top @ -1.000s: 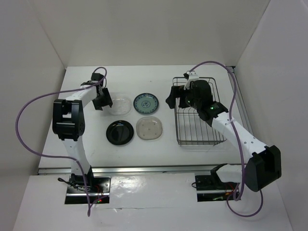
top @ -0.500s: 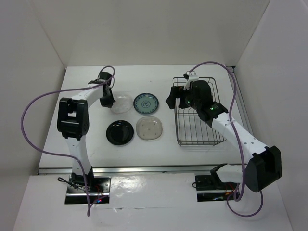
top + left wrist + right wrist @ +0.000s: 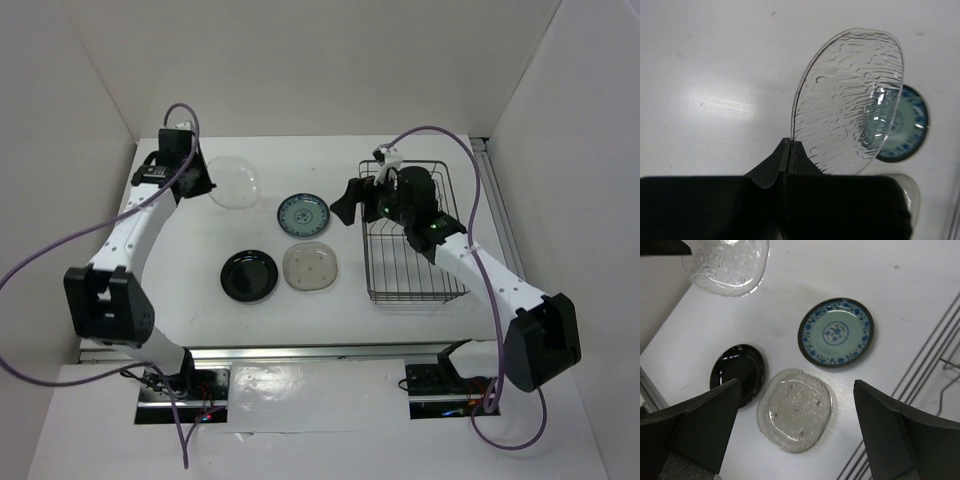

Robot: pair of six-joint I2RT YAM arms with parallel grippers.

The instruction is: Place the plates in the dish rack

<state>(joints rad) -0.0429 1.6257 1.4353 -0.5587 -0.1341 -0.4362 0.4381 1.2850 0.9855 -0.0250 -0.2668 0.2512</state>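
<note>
To load the clear glass plate (image 3: 235, 181) edgewise into the dish rack, my right gripper next needs to grab the plate's free rim opposite my left gripper.
My left gripper (image 3: 198, 182) (image 3: 791, 143) is shut on the rim of the clear glass plate (image 3: 235, 181) (image 3: 847, 95), which hangs tilted above the table at the back left. Three plates lie flat on the table: blue-patterned (image 3: 302, 214) (image 3: 836, 332), glossy black (image 3: 249, 275) (image 3: 737, 371) and pale beige (image 3: 311, 266) (image 3: 796, 410). The dark wire dish rack (image 3: 418, 268) stands on the right with no plate in it. My right gripper (image 3: 358, 203) (image 3: 796, 385) hovers open at the rack's left edge, to the right of the blue-patterned plate, holding nothing.
White walls close the table at the back and on both sides. Purple cables arc over both arms. The rack's thin bars (image 3: 940, 340) run along the right of the right wrist view. The held clear plate (image 3: 727, 265) shows at that view's top left.
The left gripper closed on the clear plate's rim and lifted it off the table, carrying it back and left. The right gripper drifted slightly left, still open.
</note>
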